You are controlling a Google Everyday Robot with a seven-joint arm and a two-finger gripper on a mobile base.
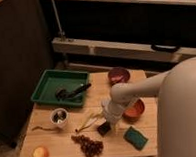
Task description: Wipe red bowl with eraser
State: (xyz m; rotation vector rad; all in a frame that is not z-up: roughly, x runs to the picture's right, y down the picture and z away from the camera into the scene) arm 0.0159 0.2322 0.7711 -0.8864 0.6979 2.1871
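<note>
The small dark eraser should be grabbed next by my gripper, by its end nearest the bowl [108, 124]. Then it can wipe the red bowl [134, 111].
The red bowl [134, 111] sits on the right side of the wooden table [55, 143], partly behind my arm. The eraser [103, 128], a small dark block, lies flat on the table just left of the bowl. My gripper [110, 123] points down from the pale arm that reaches in from the right. It is open, with its fingertips right at the eraser's upper right edge. I see nothing lifted between the fingers.
A maroon bowl [119, 74] stands at the back. A green sponge [136, 138] lies front right. A green tray [48, 87] holding a dark utensil is at the back left. Near the front are a cup [59, 116], grapes [87, 144], an orange [40, 154] and a yellow-green peel [88, 121].
</note>
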